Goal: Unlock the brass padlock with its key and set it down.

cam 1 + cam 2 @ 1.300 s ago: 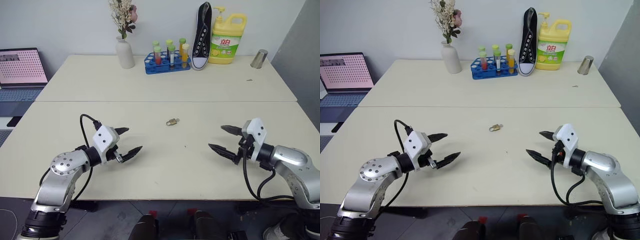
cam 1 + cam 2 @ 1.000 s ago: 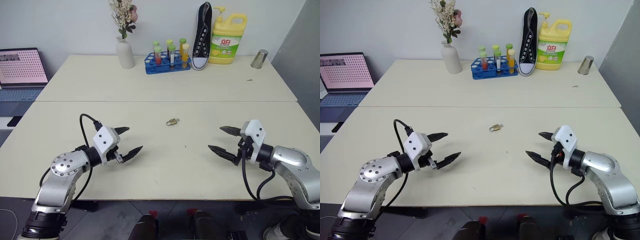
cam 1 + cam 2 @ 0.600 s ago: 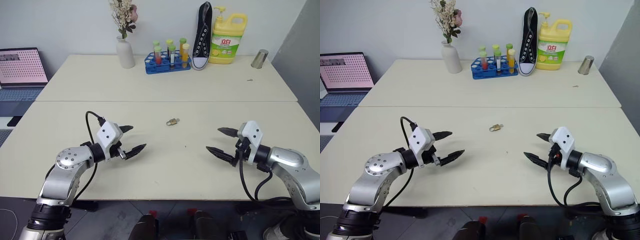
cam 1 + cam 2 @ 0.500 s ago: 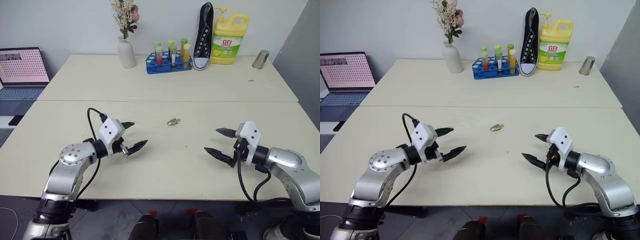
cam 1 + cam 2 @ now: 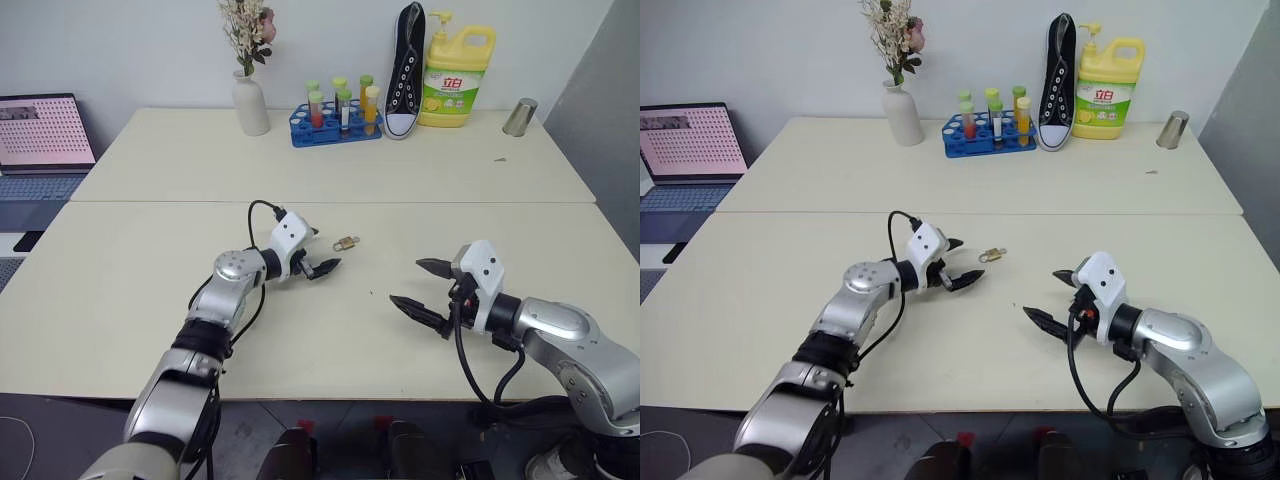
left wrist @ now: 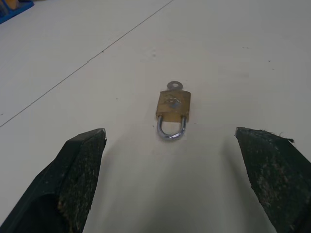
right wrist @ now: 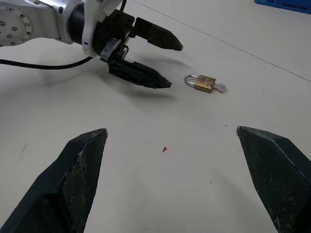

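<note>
The left gripper's fingers stop short of the padlock's brass body (image 5: 345, 243) (image 6: 174, 106), so it is too early to close, and the gripper should move about 4 cm forward toward the padlock and about 2 cm down first.
The brass padlock (image 5: 346, 243) lies flat on the cream table (image 5: 300, 330) near its middle. Its thin silvery shackle (image 6: 171, 131) points toward my left gripper. The small silvery key (image 6: 175, 86) sticks out of the padlock's far end. My left gripper (image 5: 325, 252) hovers open just left of the padlock, which lies a short way ahead of the gap between its fingers, untouched. Nothing is between the fingers of my right gripper (image 5: 405, 281), which stands open further right and nearer the table's front edge. The right wrist view shows the padlock (image 7: 205, 82) beside the left gripper (image 7: 175, 66).
Along the back of the far table stand a white vase of flowers (image 5: 249, 100), a blue rack of test tubes (image 5: 335, 125), an upright black shoe (image 5: 404, 70), a yellow detergent bottle (image 5: 456, 80) and a metal cup (image 5: 518, 117). A laptop (image 5: 40, 135) sits at the far left.
My left arm has stretched forward and to the right, bringing its open gripper up to the padlock. The right gripper has drifted slightly left. The padlock has not moved.
</note>
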Robot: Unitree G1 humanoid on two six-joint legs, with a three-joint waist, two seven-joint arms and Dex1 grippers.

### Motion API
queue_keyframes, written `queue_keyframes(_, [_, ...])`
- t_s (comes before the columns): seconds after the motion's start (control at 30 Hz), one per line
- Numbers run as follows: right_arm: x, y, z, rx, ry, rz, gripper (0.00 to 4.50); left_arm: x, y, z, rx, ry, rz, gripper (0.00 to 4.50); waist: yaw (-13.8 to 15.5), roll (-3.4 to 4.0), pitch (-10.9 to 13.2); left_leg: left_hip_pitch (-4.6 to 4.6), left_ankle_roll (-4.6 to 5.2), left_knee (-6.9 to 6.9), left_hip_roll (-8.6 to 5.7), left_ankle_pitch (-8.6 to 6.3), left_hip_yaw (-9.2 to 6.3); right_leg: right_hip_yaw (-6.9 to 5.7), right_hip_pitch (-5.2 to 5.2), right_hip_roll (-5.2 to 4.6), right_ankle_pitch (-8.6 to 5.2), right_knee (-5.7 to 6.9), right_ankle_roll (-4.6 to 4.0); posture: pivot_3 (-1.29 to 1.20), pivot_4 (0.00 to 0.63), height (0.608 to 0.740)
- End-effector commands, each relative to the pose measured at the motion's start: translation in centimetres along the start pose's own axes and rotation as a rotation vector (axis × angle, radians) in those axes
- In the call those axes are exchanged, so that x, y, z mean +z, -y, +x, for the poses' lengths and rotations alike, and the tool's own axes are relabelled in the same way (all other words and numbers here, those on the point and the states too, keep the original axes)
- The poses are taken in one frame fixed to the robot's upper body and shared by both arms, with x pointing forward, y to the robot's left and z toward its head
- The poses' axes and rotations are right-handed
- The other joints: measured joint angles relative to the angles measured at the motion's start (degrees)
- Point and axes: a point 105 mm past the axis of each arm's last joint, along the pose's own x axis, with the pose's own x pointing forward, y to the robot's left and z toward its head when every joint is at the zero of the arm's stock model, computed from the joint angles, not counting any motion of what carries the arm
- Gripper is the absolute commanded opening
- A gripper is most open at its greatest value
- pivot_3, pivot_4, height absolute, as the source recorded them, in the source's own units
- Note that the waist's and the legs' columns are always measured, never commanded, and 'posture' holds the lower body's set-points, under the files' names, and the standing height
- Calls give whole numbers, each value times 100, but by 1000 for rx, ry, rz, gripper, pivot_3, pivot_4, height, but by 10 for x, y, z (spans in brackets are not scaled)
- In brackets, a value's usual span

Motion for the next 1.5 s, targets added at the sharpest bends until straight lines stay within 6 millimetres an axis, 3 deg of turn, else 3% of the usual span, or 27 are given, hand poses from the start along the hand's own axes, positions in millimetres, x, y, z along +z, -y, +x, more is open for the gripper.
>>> queue_keyframes(0.03, [18,0,0,-27,48,-39,4459,3,-4,16,11,2,0,4500,12,-2,1,0,0,1,-1,0,0,0,0,0,0,0,0,0,150,740])
queue_keyframes(0.17, [22,1,2,-34,53,-35,4459,5,5,32,-42,-7,-16,4500,14,-7,4,-3,2,3,-6,0,-1,-3,2,0,-2,0,4,0,150,740])
queue_keyframes(0.5, [24,-5,3,-21,55,-32,4459,2,-2,41,-17,-75,-66,4500,3,-7,3,-3,1,3,-7,0,-3,-3,0,-1,-5,4,9,0,150,740])
queue_keyframes(0.6, [22,-6,1,-12,43,-39,4500,-5,0,40,-29,-121,-72,3917,2,-7,3,-2,1,3,-7,0,-4,-3,0,-1,-5,5,9,0,150,740])
queue_keyframes(0.9, [23,-4,-2,-7,41,-43,4500,-22,6,36,-71,-221,-15,1090,-25,-9,0,9,5,3,-4,1,-2,-1,4,1,-5,12,10,0,150,740])
queue_keyframes(1.1, [23,-4,-1,3,43,-46,4500,-23,12,33,-116,-197,-6,967,-32,-9,-2,9,5,3,-4,1,-2,-1,4,2,-5,12,10,0,150,740])
queue_keyframes(1.17, [23,-3,-2,1,44,-48,4500,-14,16,33,-139,-122,22,967,-52,-8,-2,9,4,1,-3,1,-2,0,3,2,-5,11,10,0,150,740])
queue_keyframes(1.23, [22,-1,-5,-5,40,-53,4500,7,26,28,-198,15,136,967,-54,-8,-2,6,1,0,-2,3,-3,0,1,1,-5,10,9,0,150,740])
queue_keyframes(1.33, [12,0,-17,22,-8,-54,4500,41,67,0,-358,266,447,967,-35,-7,-1,0,-18,-4,4,13,-1,7,-3,-3,-5,5,9,0,150,740])
queue_keyframes(1.5, [3,4,-29,40,-37,-88,4500,51,96,-33,-416,389,849,967,57,-8,0,-7,-18,1,12,13,-6,6,2,-21,-5,-5,8,0,150,740])
